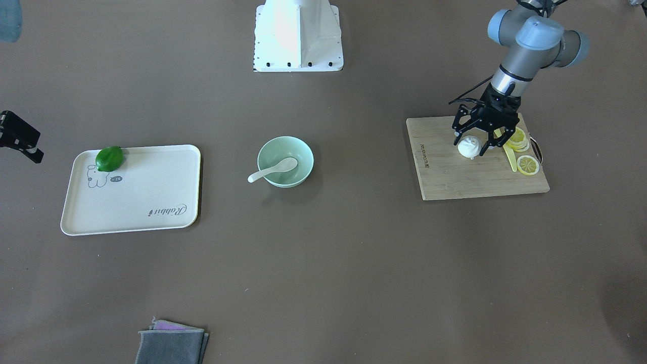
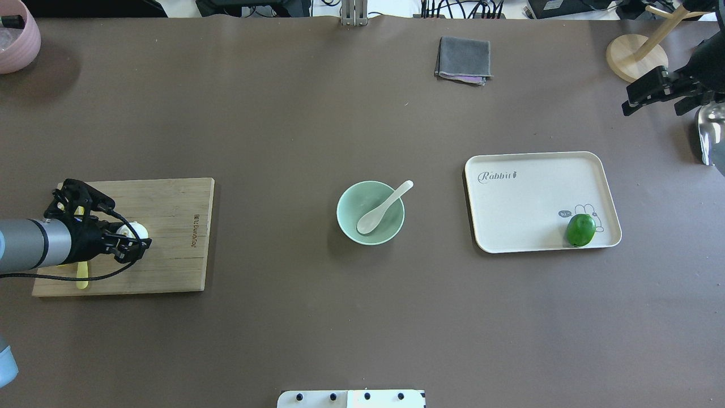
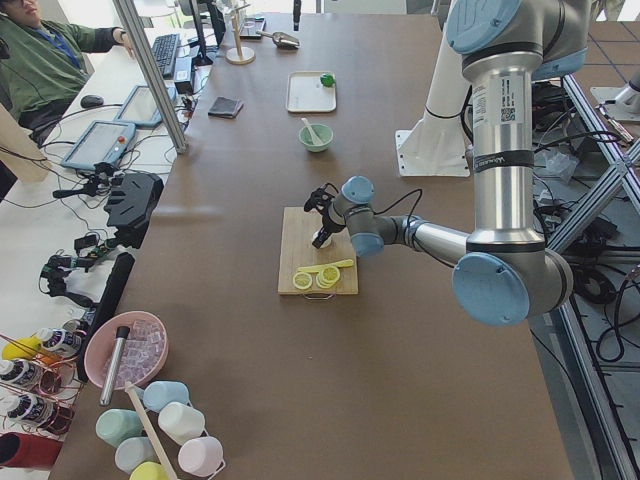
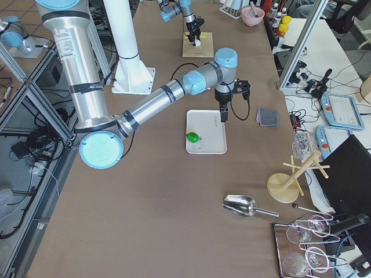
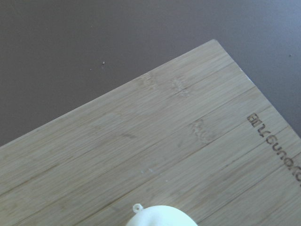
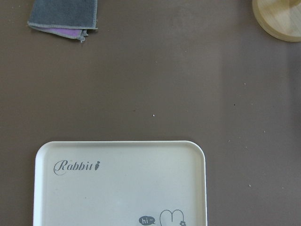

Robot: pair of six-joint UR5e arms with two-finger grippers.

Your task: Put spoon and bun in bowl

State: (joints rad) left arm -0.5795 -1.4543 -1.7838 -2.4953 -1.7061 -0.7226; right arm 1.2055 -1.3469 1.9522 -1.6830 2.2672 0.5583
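Observation:
My left gripper will next take hold of the white bun by its round body, so that I can put it in the mint-green bowl beside the spoon.
The white bun sits on the wooden cutting board. It also shows in the overhead view and at the bottom edge of the left wrist view. My left gripper is down over the bun, open, with a finger on each side of it. The white spoon lies with its scoop inside the mint-green bowl and its handle over the rim. My right gripper is open and empty, far off past the tray.
Lemon slices and a yellow knife lie on the board beside the bun. A cream tray holds a green fruit. A folded grey cloth, a wooden stand and a pink bowl are at the table's edges.

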